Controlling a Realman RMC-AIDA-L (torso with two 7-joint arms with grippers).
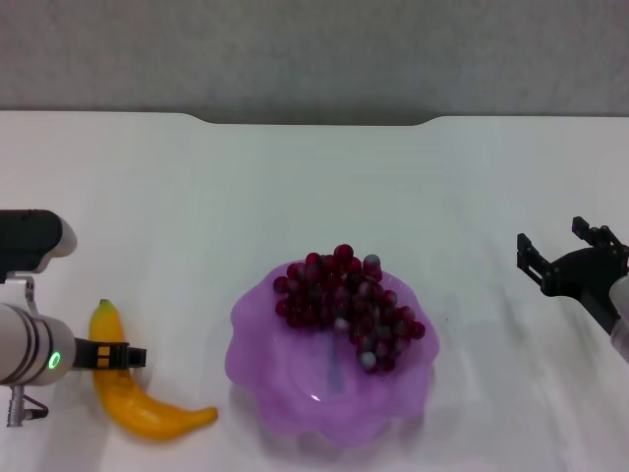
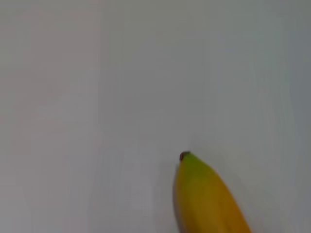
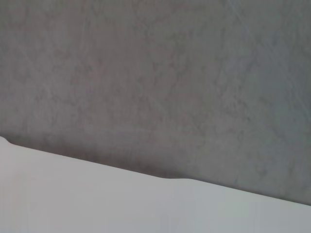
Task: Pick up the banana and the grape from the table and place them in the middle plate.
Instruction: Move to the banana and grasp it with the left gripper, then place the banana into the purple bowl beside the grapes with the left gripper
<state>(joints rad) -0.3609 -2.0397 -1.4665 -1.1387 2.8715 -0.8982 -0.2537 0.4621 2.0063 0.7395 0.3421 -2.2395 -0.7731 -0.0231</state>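
Note:
I should close my left gripper on the banana now, because the gripper's fingers reach down beside the banana's upper part (image 1: pixel 106 324) (image 2: pixel 206 199).
The banana (image 1: pixel 147 408) lies on the white table (image 1: pixel 197 197) at the front left; its greenish tip also shows in the left wrist view (image 2: pixel 194 170). My left gripper (image 1: pixel 110 356) is down at the banana's upper part, with a black part lying across it. The grape bunch (image 1: pixel 344 305) lies inside the purple scalloped middle plate (image 1: pixel 257 388) at the front centre. My right gripper (image 1: pixel 556 246) hovers open and empty over the table's right side, well clear of the plate.
The table's notched far edge (image 1: pixel 314 120) meets a grey wall (image 3: pixel 155 73); the right wrist view shows only the wall and that edge (image 3: pixel 170 178). Bare tabletop lies between the plate and each arm.

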